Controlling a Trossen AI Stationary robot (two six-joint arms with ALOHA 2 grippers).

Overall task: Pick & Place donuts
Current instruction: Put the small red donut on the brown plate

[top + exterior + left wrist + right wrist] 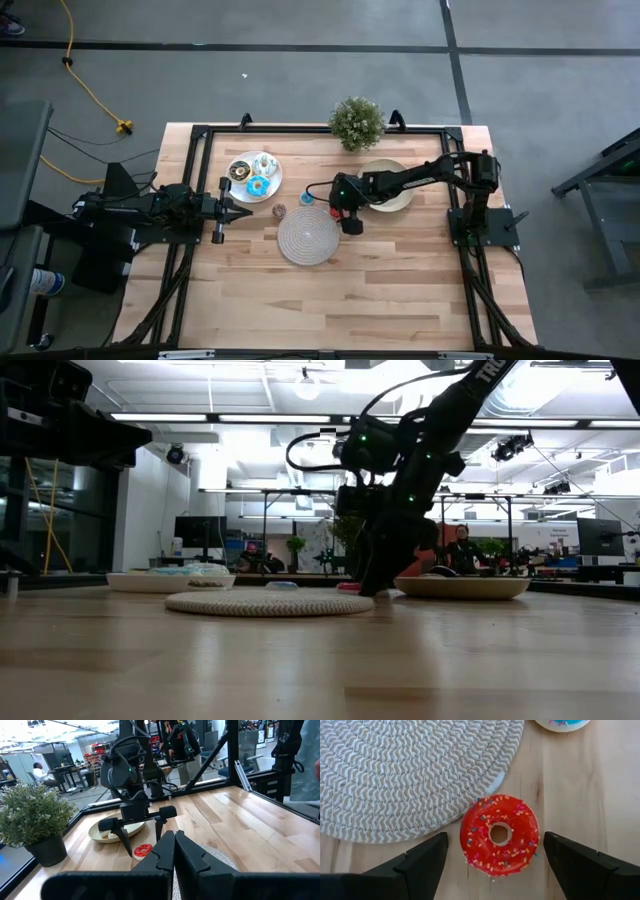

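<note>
My right gripper should close, because its fingertips reach down on either side of the red donut (pixel 500 835) near the woven mat (pixel 410 770). Closing now would hold the donut.
A red donut with sprinkles (pixel 519 846) lies flat on the wood, just off the rim of the round woven mat (pixel 410 770). My right gripper (pixel 495 840) is open and points down over it, one finger on each side, with gaps showing between them and the donut. The left wrist view shows the same red donut (pixel 142 850) between those fingers. A white plate (pixel 240 186) holds several donuts (pixel 258 185). A small brown donut (pixel 280 210) and a blue one (pixel 306 199) rest on the table by the mat (pixel 308 236). My left gripper (pixel 245 211) is shut and waits near the white plate.
A cream-yellow plate (pixel 392 198) sits behind the right arm, and a potted plant (pixel 357 122) stands at the table's far edge. A black frame runs along the table's far and side edges. Bare wood stretches toward the near edge (pixel 330 310). A person sits in the room beyond (pixel 461 547).
</note>
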